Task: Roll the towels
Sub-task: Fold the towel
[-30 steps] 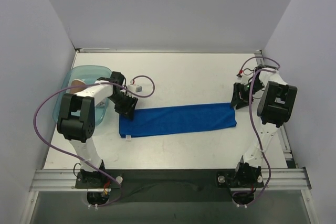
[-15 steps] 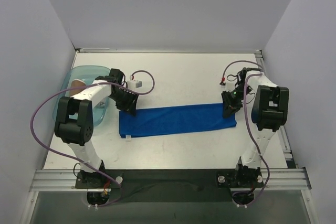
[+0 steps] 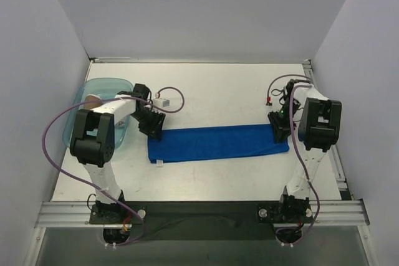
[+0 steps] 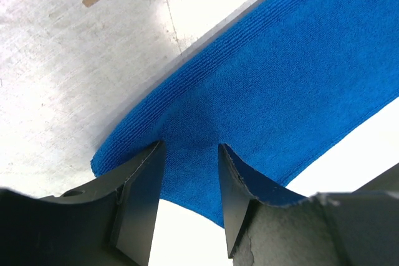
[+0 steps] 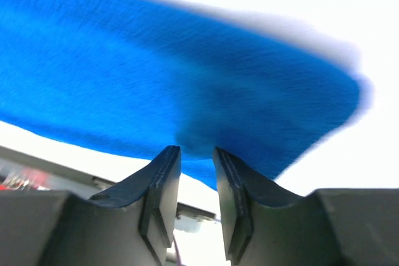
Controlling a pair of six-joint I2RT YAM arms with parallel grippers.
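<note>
The blue towel (image 3: 218,143) needs to be folded inward along its length for rolling, so my right gripper needs to pinch it by its short end (image 3: 282,139) opposite the white tag.
The bright blue towel (image 3: 218,143) lies flat as a long strip across the middle of the table, with its small white tag (image 3: 159,162) at the near left corner. My left gripper (image 3: 154,130) is at the towel's far left corner. In the left wrist view its jaws (image 4: 189,147) are part open over the flat blue cloth (image 4: 280,79). My right gripper (image 3: 278,130) is at the far right end. Its jaws (image 5: 196,152) are nearly closed on the towel's edge (image 5: 187,79). A tan cloth (image 3: 93,99) shows in the basin.
A clear teal basin (image 3: 81,91) stands at the left edge of the table, behind my left arm. A small white connector (image 3: 163,101) on a purple cable lies just beyond the left gripper. Grey walls close in the table on three sides.
The whole blue towel has shifted a little to the right. My right gripper moved left and nearer over its end, and my left gripper moved to the right.
</note>
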